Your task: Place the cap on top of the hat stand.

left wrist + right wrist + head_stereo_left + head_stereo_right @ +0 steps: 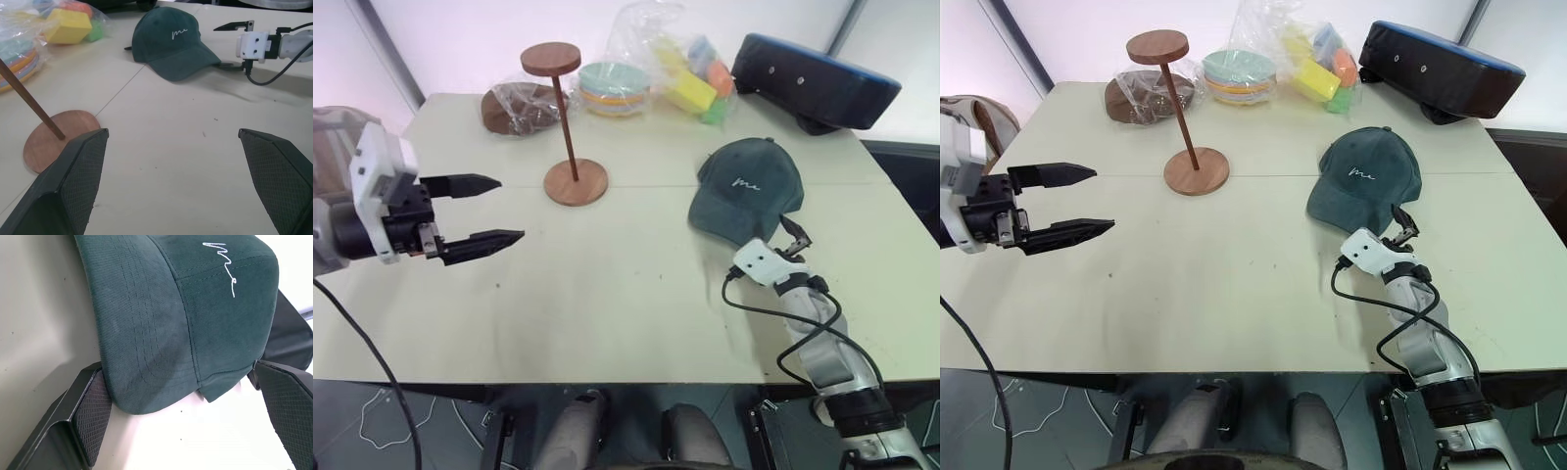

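Observation:
I need the cap's top (pixel 752 171) free to sit on the hat stand, so next my right gripper needs to grab the cap by its brim's edge (pixel 729 230).
The dark teal cap (pixel 749 186) lies on the table at the right, its brim pointing toward me. My right gripper (pixel 783 238) is open at the brim's edge, with the brim (pixel 146 357) between its two fingers; one finger (pixel 232 24) stands above the brim and the other lies low beside it. The reddish-brown hat stand (pixel 576 184) is upright at the middle left, its top disc (pixel 551 58) bare. My left gripper (pixel 509 209) hovers open above the table's left side, near the stand's base, holding nothing.
Behind the stand are a brown round object in clear plastic (pixel 519 108), stacked pastel bowls (pixel 614 88) and a bag of coloured foam blocks (pixel 690 83). A dark padded case (pixel 818 83) sits at the back right. The pale table (pixel 607 294) lies bare between the arms.

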Robot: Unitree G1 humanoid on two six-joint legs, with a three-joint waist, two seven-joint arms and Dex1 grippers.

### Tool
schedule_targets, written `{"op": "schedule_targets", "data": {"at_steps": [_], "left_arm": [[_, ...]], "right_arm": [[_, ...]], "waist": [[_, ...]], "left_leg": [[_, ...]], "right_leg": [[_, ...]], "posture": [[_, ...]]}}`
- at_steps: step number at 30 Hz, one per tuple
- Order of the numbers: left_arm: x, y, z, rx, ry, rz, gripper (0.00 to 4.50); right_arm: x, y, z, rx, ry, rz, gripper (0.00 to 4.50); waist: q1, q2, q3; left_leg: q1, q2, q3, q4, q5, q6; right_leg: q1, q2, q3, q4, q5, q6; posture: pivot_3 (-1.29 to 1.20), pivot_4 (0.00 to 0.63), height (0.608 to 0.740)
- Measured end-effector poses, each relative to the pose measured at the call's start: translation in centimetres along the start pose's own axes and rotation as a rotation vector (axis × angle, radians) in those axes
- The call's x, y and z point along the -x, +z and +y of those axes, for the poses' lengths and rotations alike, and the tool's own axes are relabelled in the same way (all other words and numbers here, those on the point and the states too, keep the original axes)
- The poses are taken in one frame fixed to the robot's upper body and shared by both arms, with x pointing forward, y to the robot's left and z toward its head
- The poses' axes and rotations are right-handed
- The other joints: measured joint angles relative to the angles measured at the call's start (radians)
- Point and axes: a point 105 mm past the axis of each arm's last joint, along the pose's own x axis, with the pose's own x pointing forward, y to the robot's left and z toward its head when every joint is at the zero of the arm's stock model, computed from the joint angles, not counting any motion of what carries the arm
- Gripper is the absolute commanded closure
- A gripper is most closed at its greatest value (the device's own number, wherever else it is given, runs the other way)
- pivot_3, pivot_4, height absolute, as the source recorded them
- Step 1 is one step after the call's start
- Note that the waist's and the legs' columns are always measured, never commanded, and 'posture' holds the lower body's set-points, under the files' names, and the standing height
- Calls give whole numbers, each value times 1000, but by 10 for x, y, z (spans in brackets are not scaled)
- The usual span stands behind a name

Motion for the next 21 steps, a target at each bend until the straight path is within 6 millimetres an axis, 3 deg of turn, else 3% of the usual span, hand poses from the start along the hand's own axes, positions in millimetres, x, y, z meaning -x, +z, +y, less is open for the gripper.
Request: {"op": "schedule_targets", "data": {"at_steps": [3,7,9,12,21], "left_arm": [[0,0,0,0,1,0,0],[0,0,0,0,3,0,0],[0,0,1,0,4,-1,0],[-1,0,0,1,2,1,0],[-3,-1,0,3,-4,4,0]], "right_arm": [[0,-1,5,-23,38,-2,1343],[2,-3,15,-44,89,6,3505],[1,-2,11,-45,71,1,4477],[0,-2,3,-45,42,-2,4477],[2,0,4,-39,48,-19,4477]], "waist": [[-1,0,0],[1,0,0],[-2,0,0],[-7,-1,0],[-22,-1,0]], "left_leg": [[0,0,0,-1,0,0],[0,0,0,-2,0,0],[1,0,0,-3,0,0],[4,0,0,-4,0,0],[6,0,0,-11,1,-2]], "right_leg": [[0,0,0,0,0,0],[-1,0,0,-1,0,0],[-1,0,0,-1,0,0],[2,0,1,-1,0,-1],[1,0,1,-2,-1,-2]], "posture": [[0,150,740],[0,150,740],[0,150,740],[0,150,740],[0,150,740]]}}
